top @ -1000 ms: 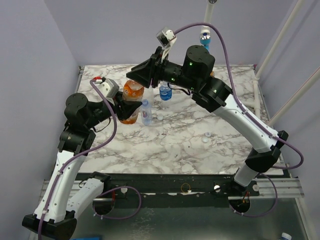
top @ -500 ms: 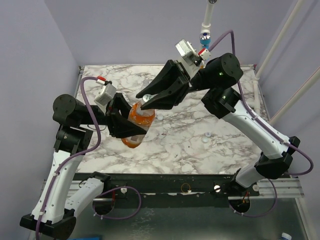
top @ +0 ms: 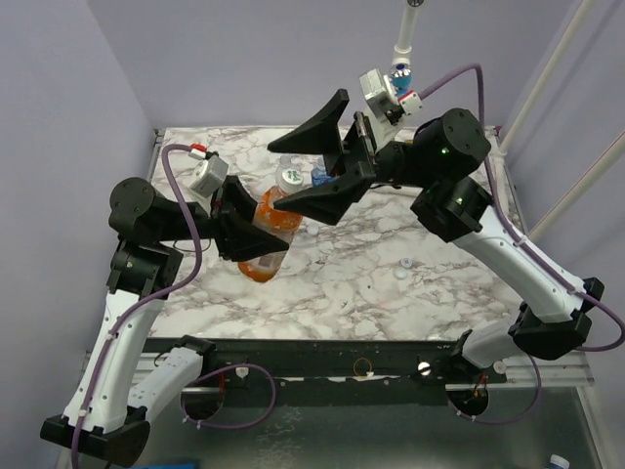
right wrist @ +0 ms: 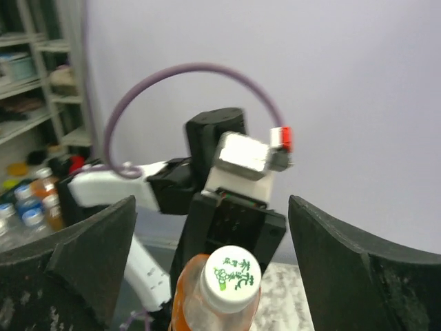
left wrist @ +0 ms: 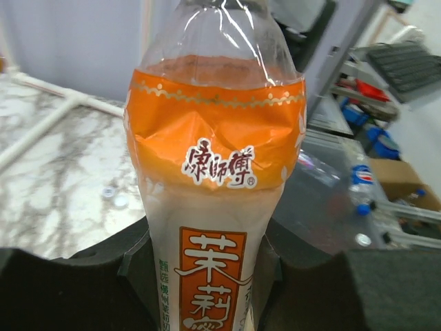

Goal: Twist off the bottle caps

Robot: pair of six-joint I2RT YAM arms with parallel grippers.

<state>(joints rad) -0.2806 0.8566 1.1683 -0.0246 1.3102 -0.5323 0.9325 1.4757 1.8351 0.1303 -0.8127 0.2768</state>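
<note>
I need to grab the white cap (top: 291,178) (right wrist: 231,278) by its opposite sides with my right gripper next, facing it end-on along the neck, to unscrew it.
My left gripper (top: 256,237) is shut on the orange bottle (top: 269,234) and holds it tilted above the table, neck toward the right arm. In the left wrist view the bottle (left wrist: 213,172) fills the frame between the dark pads (left wrist: 69,289). Its white cap (top: 290,179) sits on the neck. My right gripper (top: 285,177) is open, its two fingers spread wide on either side of the cap without touching it. The right wrist view looks across at the left arm, with the cap (right wrist: 233,278) low between the fingers (right wrist: 83,255).
Two more bottles, one clear (top: 284,162) and one with a blue label (top: 318,176), stand on the marble table (top: 439,293) behind the right gripper. Two loose white caps (top: 402,268) lie at the table's right. A white pipe with a blue fitting (top: 399,70) rises at the back.
The left arm lifted the orange bottle a little higher and tilted it. The right gripper, shut round the cap half a second ago, has sprung wide open; the cap stays on the bottle.
</note>
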